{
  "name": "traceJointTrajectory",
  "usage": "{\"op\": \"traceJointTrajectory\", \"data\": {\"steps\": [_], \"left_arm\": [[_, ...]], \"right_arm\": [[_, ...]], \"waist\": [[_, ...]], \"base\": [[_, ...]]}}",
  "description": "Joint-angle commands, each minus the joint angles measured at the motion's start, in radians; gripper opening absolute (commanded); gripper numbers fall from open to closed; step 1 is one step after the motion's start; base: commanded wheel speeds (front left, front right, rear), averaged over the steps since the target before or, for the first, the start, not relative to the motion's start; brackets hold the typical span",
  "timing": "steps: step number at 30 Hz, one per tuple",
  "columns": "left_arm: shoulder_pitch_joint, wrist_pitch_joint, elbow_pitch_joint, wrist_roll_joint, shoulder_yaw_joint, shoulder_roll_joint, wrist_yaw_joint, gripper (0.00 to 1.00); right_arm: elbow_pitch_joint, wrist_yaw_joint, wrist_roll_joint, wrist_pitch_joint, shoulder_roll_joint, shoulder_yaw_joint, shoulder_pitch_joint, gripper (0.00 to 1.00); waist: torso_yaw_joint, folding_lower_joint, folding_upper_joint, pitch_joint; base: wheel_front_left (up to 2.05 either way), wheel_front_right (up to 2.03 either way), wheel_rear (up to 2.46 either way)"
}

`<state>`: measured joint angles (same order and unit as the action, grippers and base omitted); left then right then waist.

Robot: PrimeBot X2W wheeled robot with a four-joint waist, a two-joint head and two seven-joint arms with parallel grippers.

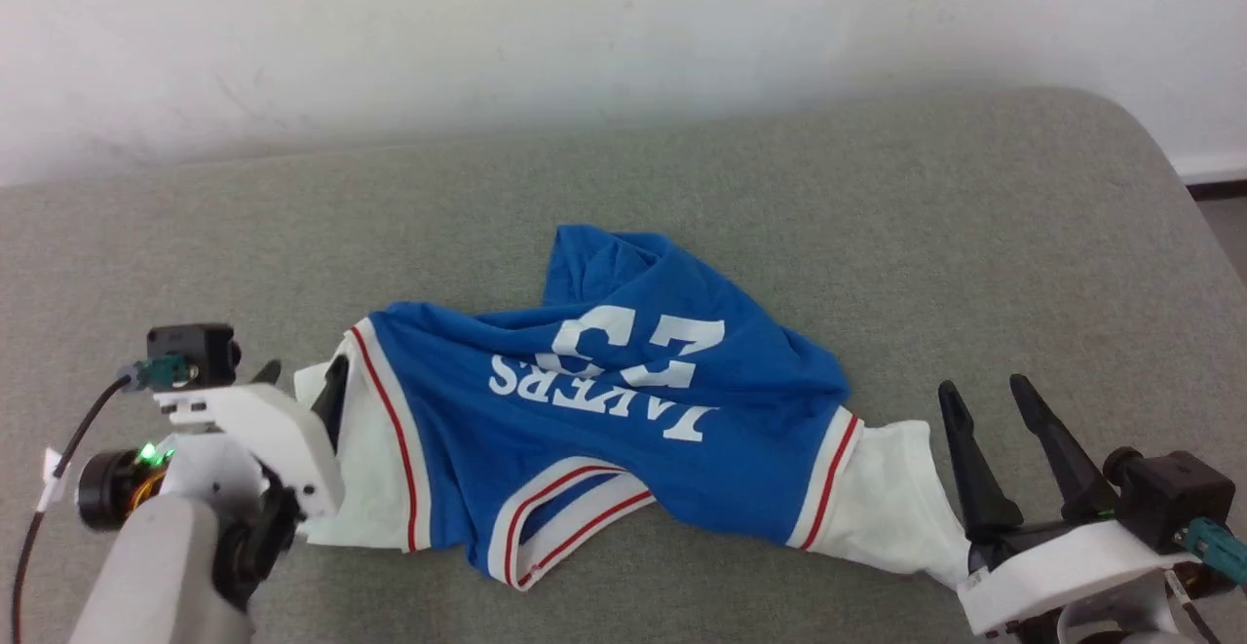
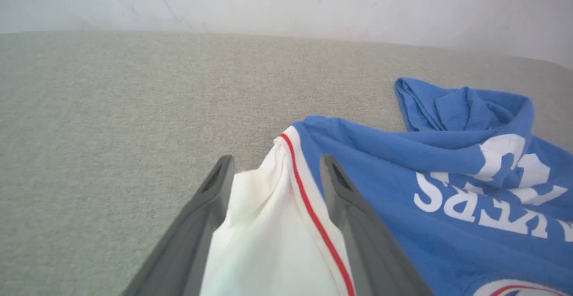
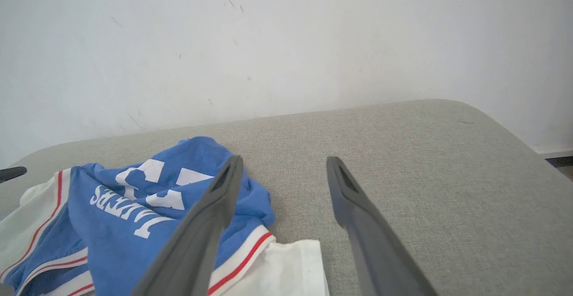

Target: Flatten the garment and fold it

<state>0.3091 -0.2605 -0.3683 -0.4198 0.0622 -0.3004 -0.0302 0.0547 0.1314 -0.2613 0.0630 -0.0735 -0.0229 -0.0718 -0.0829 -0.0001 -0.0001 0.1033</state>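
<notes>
The garment's white sleeve is bunched into a fold while the blue body [image 1: 608, 410] lies loose, so my left gripper should next grab the garment by its sleeve hem [image 1: 311, 385].
The garment [image 1: 604, 430] lies crumpled on a grey padded surface, blue body up, with white upside-down lettering and red-and-white trim. Its white sleeves spread left [image 1: 362, 488] and right [image 1: 896, 498]. My left gripper [image 1: 302, 376] is open, with its two fingers on either side of the left sleeve [image 2: 264, 224]; the bunched white cloth sits between them in the left wrist view [image 2: 276, 159]. My right gripper [image 1: 984, 391] is open at the outer end of the right sleeve [image 3: 286, 269], with bare surface between its fingertips [image 3: 284, 161]. The blue body [image 3: 121, 215] lies to its left.
The grey padded surface [image 1: 877, 235] runs back to a white wall [image 1: 623, 30]. Its right end curves down at a rounded corner [image 1: 1159, 147], past which a white baseboard and dark floor [image 1: 1218, 191] show. Bare padding surrounds the shirt at the back and sides.
</notes>
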Motion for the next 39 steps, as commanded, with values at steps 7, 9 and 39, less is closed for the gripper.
{"op": "traceJointTrajectory", "data": {"steps": [7, 9, 39], "left_arm": [[-0.145, -0.251, 0.139, -0.030, -0.012, -0.093, 0.029, 1.00], [-0.170, -0.312, 0.151, -0.034, -0.009, -0.111, 0.037, 1.00], [-0.154, -0.262, -0.014, -0.084, 0.030, -0.075, 0.006, 0.00]], "right_arm": [[0.046, -0.001, 0.011, -0.021, 0.008, -0.002, -0.041, 1.00], [0.051, -0.001, 0.011, -0.024, 0.009, -0.006, -0.044, 1.00], [0.021, -0.001, -0.119, -0.323, -0.083, 0.112, -0.066, 1.00]], "waist": [[0.035, 0.0001, 0.0001, -0.046], [0.033, 0.0001, 0.0001, -0.046], [-0.006, 0.0001, 0.0001, -0.005]], "base": [[0.00, 0.00, 0.00], [0.00, 0.00, 0.00], [0.00, 0.00, 0.00]]}}
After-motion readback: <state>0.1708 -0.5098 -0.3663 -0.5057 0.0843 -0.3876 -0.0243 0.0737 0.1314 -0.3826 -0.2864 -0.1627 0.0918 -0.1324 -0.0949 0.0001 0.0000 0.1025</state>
